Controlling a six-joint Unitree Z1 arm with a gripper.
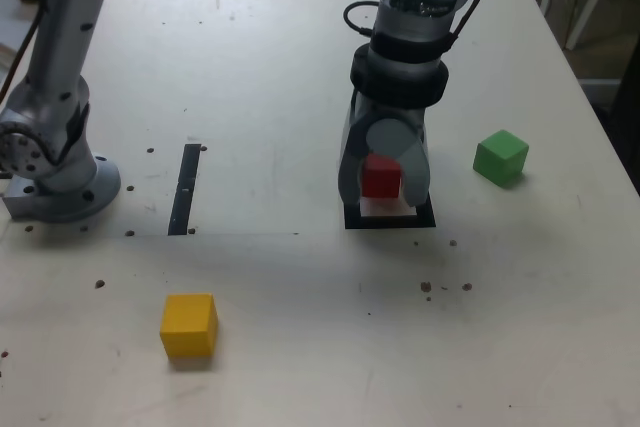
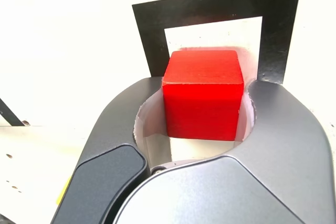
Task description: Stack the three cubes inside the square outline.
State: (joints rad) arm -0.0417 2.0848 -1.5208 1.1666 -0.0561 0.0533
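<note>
I should let go of the cube with my gripper. The red cube's lower edge (image 1: 380,196) is low over the pale centre inside the black outline (image 1: 385,208), so the cube would stand there.
My gripper (image 1: 383,192) is shut on the red cube (image 1: 381,176), pointing straight down over the square outline (image 1: 390,221). The wrist view shows the red cube (image 2: 203,94) pinched between both jaws of the gripper (image 2: 203,85), above the pale centre of the square outline (image 2: 210,6). Whether the cube touches the table I cannot tell. The green cube (image 1: 500,157) lies on the table toward the exterior view's right of the gripper. The yellow cube (image 1: 189,326) lies near the front, toward the exterior view's left.
A thin black strip (image 1: 185,187) lies flat on the table, left of the outline in the exterior view. The arm's grey base (image 1: 55,177) stands at the far left. Small dark specks dot the white table (image 1: 300,347).
</note>
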